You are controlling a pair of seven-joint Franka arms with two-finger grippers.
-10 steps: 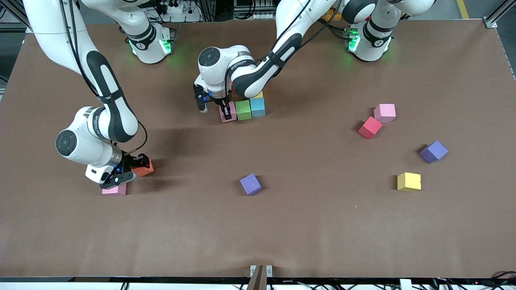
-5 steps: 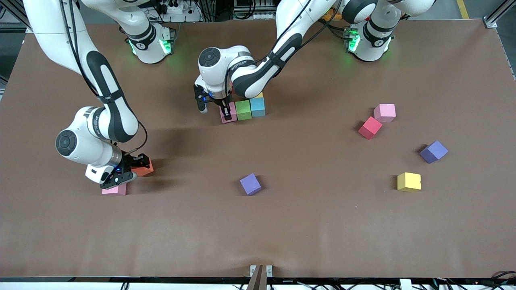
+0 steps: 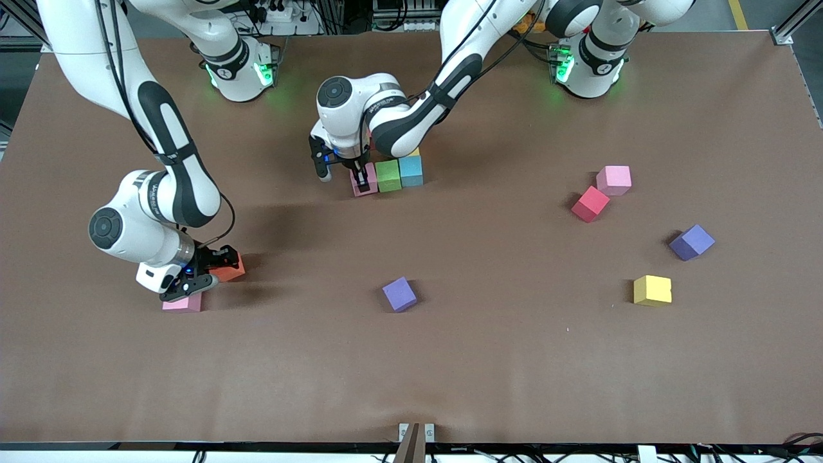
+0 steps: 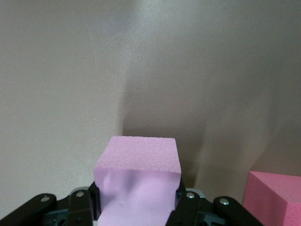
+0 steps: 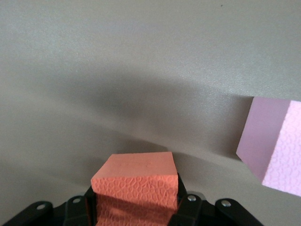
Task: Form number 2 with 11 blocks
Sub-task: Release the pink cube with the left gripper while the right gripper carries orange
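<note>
The pink block's lower edge [image 3: 370,193] meets the table beside the green block, so the pink block would rest there. It is time for my left gripper to open.
A short row of blocks lies mid-table toward the robots: pink [image 3: 366,171], green [image 3: 388,175] and light blue [image 3: 411,170], with a yellow one [image 3: 412,152] peeking out just past the blue one under the arm. My left gripper [image 3: 362,182] is shut on the pink block [image 4: 138,160] at the row's end. A deeper pink block [image 4: 277,197] shows close beside it. My right gripper [image 3: 212,270] is shut on an orange block [image 3: 230,269] toward the right arm's end of the table, low over it. Another pink block [image 3: 183,303] lies beside it, nearer the front camera.
Toward the left arm's end lie loose blocks: pink [image 3: 614,179], red [image 3: 590,204], yellow [image 3: 652,290]. There is one purple cube [image 3: 692,242] near them and another [image 3: 399,294] mid-table. In the right wrist view the pink block [image 5: 277,146] sits off to one side of the orange one [image 5: 136,181].
</note>
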